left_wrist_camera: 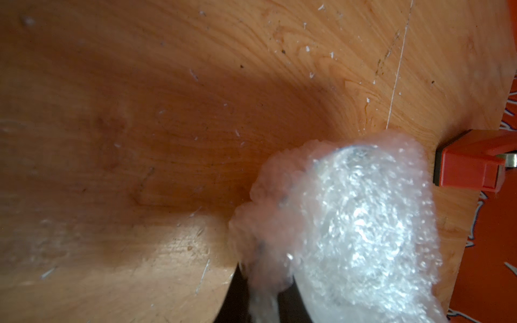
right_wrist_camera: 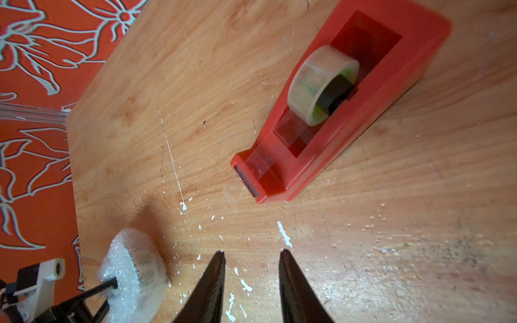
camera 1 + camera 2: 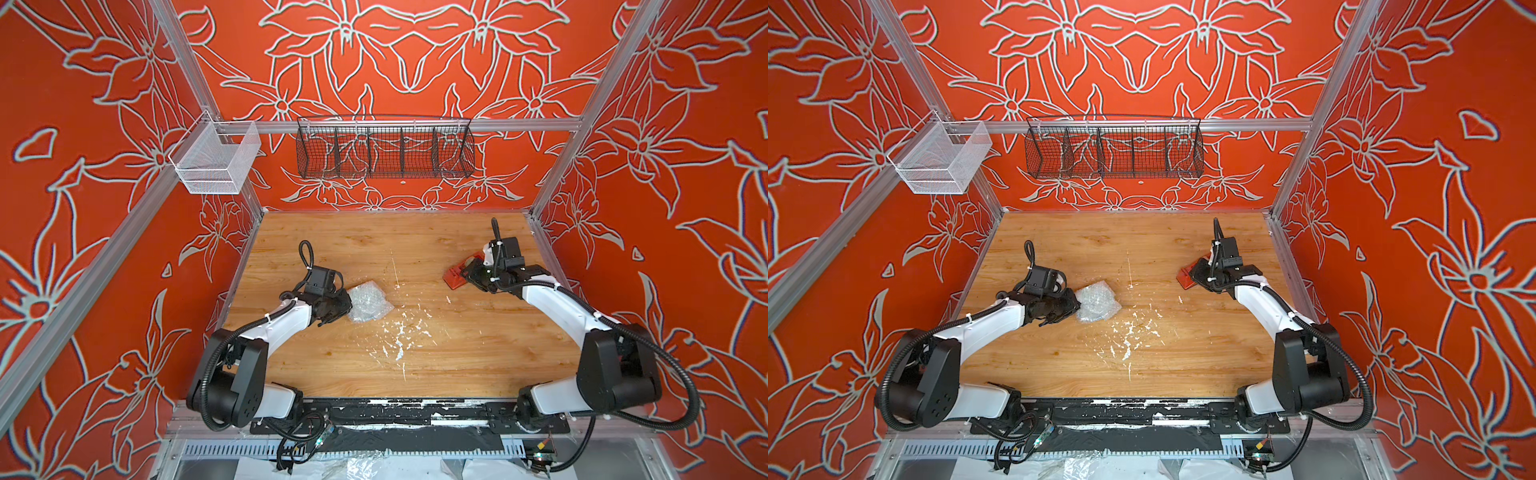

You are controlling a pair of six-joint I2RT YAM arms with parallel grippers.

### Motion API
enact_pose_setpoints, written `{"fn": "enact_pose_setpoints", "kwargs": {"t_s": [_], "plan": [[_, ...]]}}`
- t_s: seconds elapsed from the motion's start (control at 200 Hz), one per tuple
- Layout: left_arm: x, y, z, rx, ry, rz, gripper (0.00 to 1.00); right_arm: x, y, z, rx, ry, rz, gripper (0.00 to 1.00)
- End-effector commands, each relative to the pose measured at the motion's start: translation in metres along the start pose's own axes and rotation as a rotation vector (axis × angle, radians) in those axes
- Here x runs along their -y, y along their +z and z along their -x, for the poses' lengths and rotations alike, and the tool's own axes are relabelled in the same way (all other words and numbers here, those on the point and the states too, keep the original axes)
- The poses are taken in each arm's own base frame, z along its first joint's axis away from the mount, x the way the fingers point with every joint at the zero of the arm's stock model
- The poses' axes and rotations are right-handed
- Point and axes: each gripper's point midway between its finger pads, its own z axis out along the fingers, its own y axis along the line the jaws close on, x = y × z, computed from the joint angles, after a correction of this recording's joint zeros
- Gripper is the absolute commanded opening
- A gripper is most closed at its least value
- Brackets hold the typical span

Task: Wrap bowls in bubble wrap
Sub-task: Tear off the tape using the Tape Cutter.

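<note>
I should grab the clear tape's loose end past the dispenser's cutter with my right gripper, to tear off a piece and seal the bubble wrap [image 3: 369,301].
The bubble wrap [image 3: 369,301] [image 3: 1098,301] is bunched into a whitish bundle left of the table's middle. The bowl [image 2: 144,261] is inside it; only dark patches and a curved rim show through the plastic. My left gripper [image 3: 348,308] [image 3: 1078,307] is shut on the bundle's left edge, with a fold of bubble wrap [image 1: 363,223] pinched in the left gripper [image 1: 263,296]. My right gripper [image 2: 251,253] [image 3: 471,270] stands open with nothing between its fingers. It hovers over the table just short of the dispenser's cutter end.
A red tape dispenser [image 2: 405,70] [image 3: 455,277] [image 1: 470,165] holding a clear tape roll sits at the right of the wooden table [image 3: 374,249]. White flecks [image 3: 399,332] dot the middle. A white mesh basket [image 3: 216,162] and a black wire basket [image 3: 384,149] hang on the rail.
</note>
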Motion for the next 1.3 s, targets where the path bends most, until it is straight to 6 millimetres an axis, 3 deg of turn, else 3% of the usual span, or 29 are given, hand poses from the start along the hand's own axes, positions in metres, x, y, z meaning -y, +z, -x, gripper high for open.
{"fn": "enact_pose_setpoints", "kwargs": {"t_s": [0.0,0.175,0.651,1.291], "plan": [[-0.014,-0.005,-0.011,-0.025,-0.040,0.043,0.00,-0.003,0.013,0.008,-0.004,0.040,0.035,0.35],[-0.015,-0.009,-0.013,-0.018,-0.042,0.043,0.00,-0.003,0.033,0.014,-0.016,0.087,0.065,0.35],[-0.014,-0.011,-0.012,-0.007,-0.025,0.041,0.00,-0.002,0.058,0.025,-0.018,0.152,0.101,0.35],[-0.010,-0.011,-0.010,-0.015,0.004,0.030,0.00,0.010,0.067,0.027,0.070,0.285,0.179,0.31]]}}
